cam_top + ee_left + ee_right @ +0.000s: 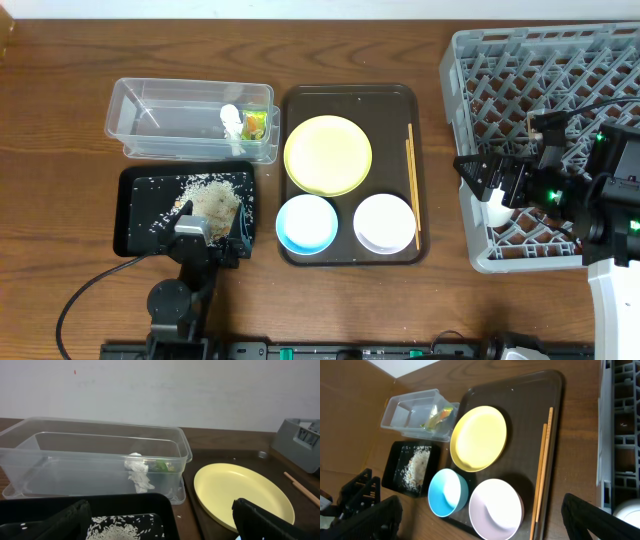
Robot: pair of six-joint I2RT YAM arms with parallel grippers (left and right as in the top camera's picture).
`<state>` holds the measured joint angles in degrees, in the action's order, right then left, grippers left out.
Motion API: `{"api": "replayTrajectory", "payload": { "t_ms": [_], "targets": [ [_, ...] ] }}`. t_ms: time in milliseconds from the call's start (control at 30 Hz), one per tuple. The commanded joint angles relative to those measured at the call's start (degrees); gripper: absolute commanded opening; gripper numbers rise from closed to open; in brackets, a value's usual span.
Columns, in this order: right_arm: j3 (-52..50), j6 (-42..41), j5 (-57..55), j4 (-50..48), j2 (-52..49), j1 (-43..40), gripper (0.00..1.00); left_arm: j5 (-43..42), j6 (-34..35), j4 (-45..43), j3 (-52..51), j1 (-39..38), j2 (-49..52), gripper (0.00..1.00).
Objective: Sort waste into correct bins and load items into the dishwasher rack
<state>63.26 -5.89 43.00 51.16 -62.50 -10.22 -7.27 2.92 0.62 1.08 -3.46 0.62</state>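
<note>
The pinkish-white bowl [384, 222] has to be tilted into the dishwasher rack, so my right gripper next needs to grab the bowl's rim on the chopsticks side.
Rice-like crumbs [212, 200] lie in the shallow black tray [140, 215]. The white scrap [231, 120] and the green-and-orange wrapper [256, 124] lie in the clear tub [160, 110]. The yellow plate [327, 154], blue bowl [306, 223], pinkish-white bowl [384, 222] and chopsticks [411, 180] sit on the brown serving tray. The white cup [497, 209] rests inside the grey dishwasher rack [560, 60] near its left wall. My left gripper [205, 228] is open and empty over the black tray's near edge. My right gripper [490, 182] is open and empty above the rack's left edge, next to the cup.
The brown serving tray [300, 100] lies between the bins and the rack. A few crumbs lie on the table beside the black tray [178, 516]. A black cable [85, 290] runs along the front left. The rack's left wall stands next to the serving tray.
</note>
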Motion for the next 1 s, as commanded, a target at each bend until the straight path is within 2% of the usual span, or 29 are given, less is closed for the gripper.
{"api": "replayTrajectory", "payload": {
  "t_ms": [0,500,633,733,800,867,967],
  "targets": [
    [0.74,-0.46,0.48,-0.13,0.35,-0.22,0.99,0.04,-0.52,0.63,-0.85,0.17,-0.39,0.92],
    [0.74,-2.32,0.57,-0.46,0.35,-0.22,0.99,0.04,-0.52,0.63,-0.85,0.17,-0.39,0.93],
    [0.72,-6.56,1.92,-6.67,0.31,0.22,0.99,0.04,-0.52,0.63,-0.85,0.17,-0.39,0.92],
    [0.68,-5.27,1.51,-5.97,-0.04,5.09,0.89,0.04,-0.52,0.61,-0.85,0.17,-0.39,0.92],
    [0.68,-4.96,-4.26,-4.13,-0.57,11.50,0.85,0.04,-0.52,0.61,-0.85,0.17,-0.39,0.92],
    [0.68,-5.68,-15.30,-1.99,-1.51,19.15,0.82,0.04,-0.52,0.61,-0.85,0.17,-0.39,0.92],
    [0.68,-11.13,-33.48,1.42,-3.78,29.68,0.81,0.04,-0.52,0.63,-0.85,0.17,-0.39,0.92]
  ]
}}
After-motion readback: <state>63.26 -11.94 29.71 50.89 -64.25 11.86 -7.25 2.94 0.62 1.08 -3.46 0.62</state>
